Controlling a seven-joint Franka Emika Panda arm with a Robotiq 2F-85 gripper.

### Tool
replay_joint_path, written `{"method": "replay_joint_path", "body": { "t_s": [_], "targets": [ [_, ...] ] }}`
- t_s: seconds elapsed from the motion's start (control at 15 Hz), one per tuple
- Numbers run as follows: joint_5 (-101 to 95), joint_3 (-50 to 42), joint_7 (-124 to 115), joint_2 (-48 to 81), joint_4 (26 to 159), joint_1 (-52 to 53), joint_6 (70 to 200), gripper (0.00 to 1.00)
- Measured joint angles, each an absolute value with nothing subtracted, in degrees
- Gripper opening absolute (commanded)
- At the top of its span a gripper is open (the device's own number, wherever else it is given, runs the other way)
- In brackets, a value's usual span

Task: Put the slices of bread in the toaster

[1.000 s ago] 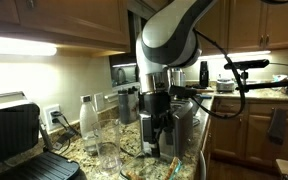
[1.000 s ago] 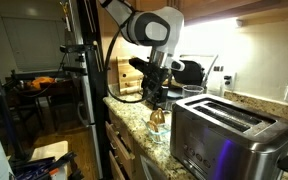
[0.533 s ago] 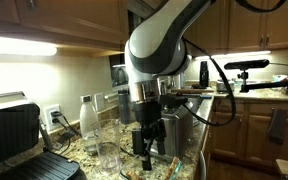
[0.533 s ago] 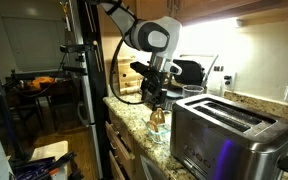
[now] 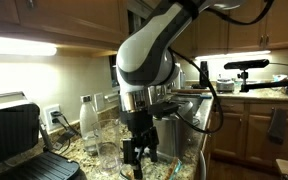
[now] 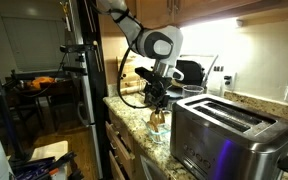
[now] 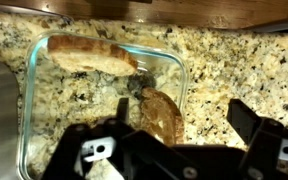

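Note:
The brown slice lies farther outward than my wide-open fingers, so it is too early to close. My gripper should move about 7 cm outward and lower about 2 cm first, then close on the slice.
In the wrist view a clear glass dish (image 7: pixel 30 95) sits on the speckled granite counter. A pale bread slice (image 7: pixel 84 55) lies at its far left. A browner slice (image 7: pixel 160 115) leans by its right wall. My gripper (image 7: pixel 182 118) is open above the dish, and the brown slice shows between the fingers, close to the left one. The shiny steel toaster (image 6: pixel 229 135) with two top slots stands on the counter, nearer that exterior camera than the gripper (image 6: pixel 158 100). It is partly hidden behind the arm (image 5: pixel 189 125). The gripper (image 5: pixel 137 155) hangs low over the counter.
A clear bottle (image 5: pixel 88 125) and a drinking glass (image 5: pixel 108 150) stand just beside the gripper. A black contact grill (image 5: pixel 14 135) sits further along the counter. Wall cabinets hang overhead. The counter's edge drops to a dark floor (image 6: pixel 54 150).
The arm has swung along the counter away from the toaster towards the bottle and dropped lower over the dish. The gripper stayed open.

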State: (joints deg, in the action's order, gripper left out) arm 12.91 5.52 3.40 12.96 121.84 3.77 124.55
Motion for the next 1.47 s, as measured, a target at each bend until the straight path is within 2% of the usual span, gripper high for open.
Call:
{"method": "replay_joint_path", "body": {
  "t_s": [0.93, 1.0, 1.07, 1.2, 1.33, 1.47],
  "targets": [
    [12.9, 6.2, 3.4, 21.5, 114.5, 3.7, 126.0, 1.00],
    [12.9, 6.2, 3.4, 21.9, 114.2, 3.7, 126.1, 0.95],
    [12.9, 6.2, 3.4, 22.3, 113.8, 3.6, 126.2, 0.72],
    [12.9, 6.2, 3.4, 22.8, 113.0, 3.6, 126.3, 0.69],
    [12.9, 6.1, 3.4, 23.2, 112.3, 3.5, 126.3, 0.62],
    [12.9, 6.0, 3.3, 23.2, 111.8, 3.5, 126.3, 0.59]
  ]
}}
